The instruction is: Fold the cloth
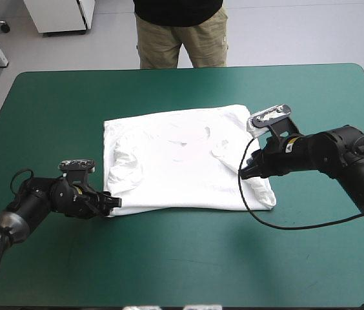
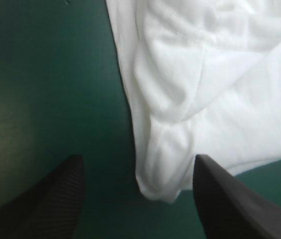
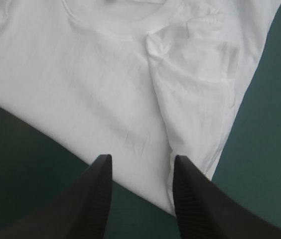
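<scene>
The T-shirt's body (image 1: 185, 161) lies flat on the cover. My left gripper should next grab it by the rounded corner (image 1: 113, 210) that sticks out between its fingers.
The white T-shirt (image 1: 182, 158) lies flat in the middle of the table, its sleeves folded in over the body into a rough rectangle. My left gripper (image 1: 114, 202) sits low at the shirt's near left corner. In the left wrist view it (image 2: 138, 159) is open, and the rounded corner of the T-shirt (image 2: 180, 99) lies on the cover between its fingers. My right gripper (image 1: 243, 171) hovers over the shirt's right side. It (image 3: 141, 158) is open there, above the T-shirt (image 3: 105, 79) beside the folded-in sleeve (image 3: 195, 74) near the hem edge.
Teal-green cover (image 1: 182, 258) shows on every side of the shirt, widest to the left and right. The table's far edge (image 1: 188, 67) runs a short way beyond the shirt.
</scene>
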